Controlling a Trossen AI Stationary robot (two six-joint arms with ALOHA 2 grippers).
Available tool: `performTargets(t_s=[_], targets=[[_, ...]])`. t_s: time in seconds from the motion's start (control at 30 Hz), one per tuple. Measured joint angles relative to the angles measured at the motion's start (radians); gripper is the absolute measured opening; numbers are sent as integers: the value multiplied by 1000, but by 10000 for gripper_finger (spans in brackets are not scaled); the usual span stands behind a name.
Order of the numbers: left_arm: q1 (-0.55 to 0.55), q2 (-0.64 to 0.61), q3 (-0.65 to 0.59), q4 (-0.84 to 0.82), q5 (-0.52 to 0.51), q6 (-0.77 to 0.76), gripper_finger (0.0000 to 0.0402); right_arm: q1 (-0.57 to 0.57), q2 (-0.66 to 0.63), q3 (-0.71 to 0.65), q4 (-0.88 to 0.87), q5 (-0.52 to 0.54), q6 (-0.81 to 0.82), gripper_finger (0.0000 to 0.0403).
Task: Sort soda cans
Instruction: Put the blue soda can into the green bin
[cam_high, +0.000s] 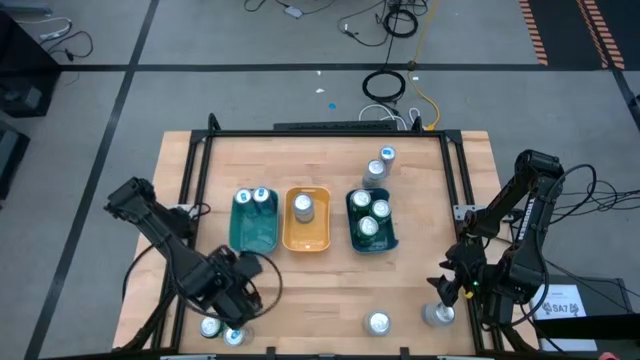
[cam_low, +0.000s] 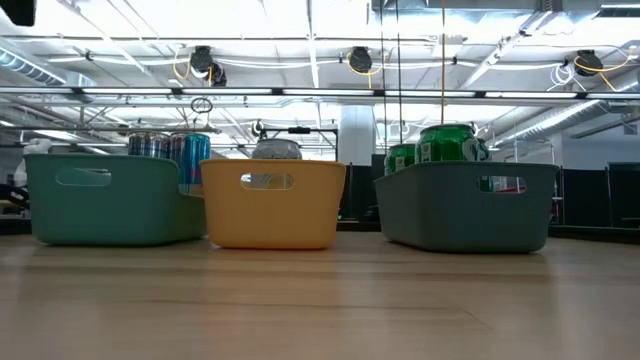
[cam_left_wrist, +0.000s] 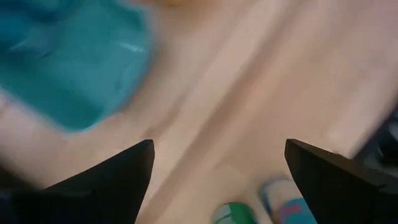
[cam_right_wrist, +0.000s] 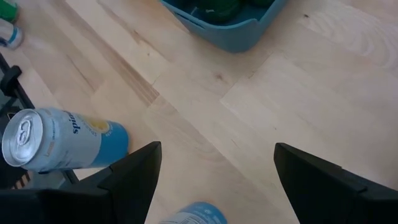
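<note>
My left gripper should next grab the blue can's body just below its top rim (cam_high: 239, 338), so that it can sort the can into the teal tray (cam_high: 253, 228).
Three trays stand mid-table: teal (cam_high: 255, 235) with two blue cans (cam_high: 252, 198), yellow (cam_high: 307, 238) with one silver can (cam_high: 304, 207), dark-green (cam_high: 372, 243) with three green cans (cam_high: 369, 215). My left gripper (cam_left_wrist: 217, 144) is open above the table's near left corner (cam_high: 236, 298). Just past its fingers stand a green can (cam_left_wrist: 236, 214) and a blue can (cam_left_wrist: 287, 205). My right gripper (cam_right_wrist: 217, 146) is open near the right near corner (cam_high: 450, 288). Beside it stand a pale can with blue print (cam_right_wrist: 59, 140) and another can (cam_right_wrist: 193, 214). Neither gripper touches anything.
Two more cans (cam_high: 381, 163) stand upright on the far side of the table, behind the dark-green tray. A black frame rail (cam_high: 330, 132) runs round the table. Bare wood (cam_high: 320, 290) lies between the trays and the near edge.
</note>
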Motion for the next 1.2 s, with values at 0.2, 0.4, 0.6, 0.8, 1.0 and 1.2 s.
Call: performTargets(t_s=[0.2,0.4,0.6,0.8,1.0,1.2], targets=[[-1,11,0,140,39,192,370,0,0,0,0,0,40,302],[0,15,0,198,144,227,370,0,0,0,6,0,40,302],[-16,60,7,255,279,218,370,0,0,0,6,0,40,302],[-37,115,56,244,355,136,370,0,0,0,7,0,36,302],[-86,138,75,241,354,86,370,0,0,0,6,0,13,302],[-122,171,76,220,355,101,370,0,0,0,5,0,-10,302]])
